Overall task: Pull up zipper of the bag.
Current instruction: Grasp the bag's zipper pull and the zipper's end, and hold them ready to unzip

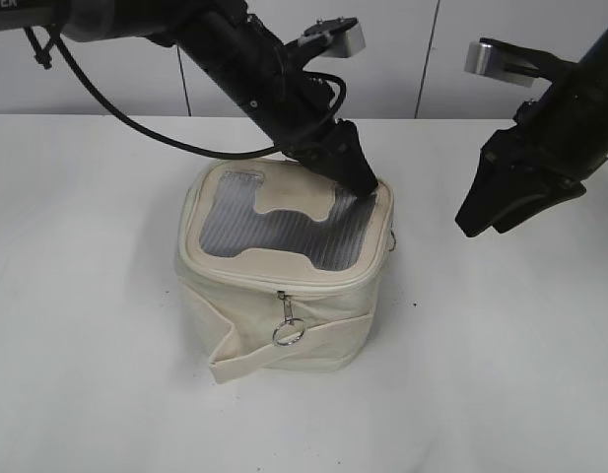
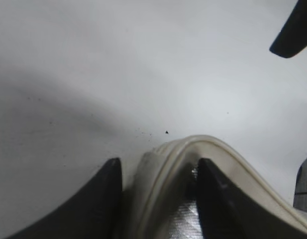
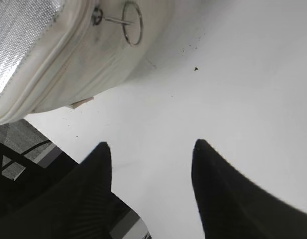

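Note:
I need to grab the bag by its cream rim (image 1: 375, 192) with my left gripper next, so the bag stays steady while I pull the bag's zipper (image 1: 284, 296).
The cream-white bag (image 1: 230, 296) sits on the white table, mesh window (image 1: 284, 236) facing up. Its zipper (image 1: 281, 295) runs round the top panel, and a silver slider with a ring pull (image 1: 288, 332) hangs at the front. The right wrist view shows a slider and ring pull (image 3: 132, 22). My left gripper (image 1: 366, 187) is at the bag's back right corner. In the left wrist view it (image 2: 159, 162) is open, with its fingers on either side of the bag's rim (image 2: 165, 164). My right gripper (image 1: 471, 229) hangs open and empty above the table, right of the bag (image 3: 152, 144).
A flat cream strap (image 1: 313, 345) crosses the bag's front side. White table surface (image 1: 501, 374) lies right of and in front of the bag. A pale wall runs behind the table. Small dark specks dot the table near the bag.

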Controlling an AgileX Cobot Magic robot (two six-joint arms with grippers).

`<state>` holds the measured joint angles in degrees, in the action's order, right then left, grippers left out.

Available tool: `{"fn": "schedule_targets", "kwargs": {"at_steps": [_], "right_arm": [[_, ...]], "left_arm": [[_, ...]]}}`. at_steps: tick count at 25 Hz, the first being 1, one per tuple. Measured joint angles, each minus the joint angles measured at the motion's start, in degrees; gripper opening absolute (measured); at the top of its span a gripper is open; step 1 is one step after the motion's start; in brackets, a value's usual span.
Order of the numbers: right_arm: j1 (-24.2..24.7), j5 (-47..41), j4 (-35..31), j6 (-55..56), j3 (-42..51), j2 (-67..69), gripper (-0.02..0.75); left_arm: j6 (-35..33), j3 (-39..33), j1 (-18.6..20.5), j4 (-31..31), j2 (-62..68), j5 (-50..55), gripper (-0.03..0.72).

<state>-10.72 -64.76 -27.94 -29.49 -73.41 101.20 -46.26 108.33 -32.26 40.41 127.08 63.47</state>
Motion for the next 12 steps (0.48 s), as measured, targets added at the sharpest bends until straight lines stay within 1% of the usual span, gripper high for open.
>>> {"fn": "schedule_targets", "kwargs": {"at_steps": [1,3,5,7,12], "right_arm": [[0.00,0.21,0.00,0.00,0.00,0.00,0.410],[0.00,0.08,-0.05,0.00,0.00,0.00,0.410],[0.00,0.57,-0.21,-0.16,0.00,0.00,0.410],[0.00,1.82,-1.37,-1.52,0.18,0.00,0.410],[0.00,5.03,-8.62,-11.22,3.59,0.00,0.410]], "left_arm": [[0.01,0.11,-0.19,-0.65,0.00,0.33,0.314],[0.01,0.52,-0.30,-2.18,0.00,0.85,0.174],[0.01,0.71,-0.37,-3.08,0.00,1.74,0.076],[0.01,0.98,-0.37,-3.37,0.00,2.63,0.075],[0.02,1.05,-0.47,-4.71,-0.63,3.15,0.075]]}}
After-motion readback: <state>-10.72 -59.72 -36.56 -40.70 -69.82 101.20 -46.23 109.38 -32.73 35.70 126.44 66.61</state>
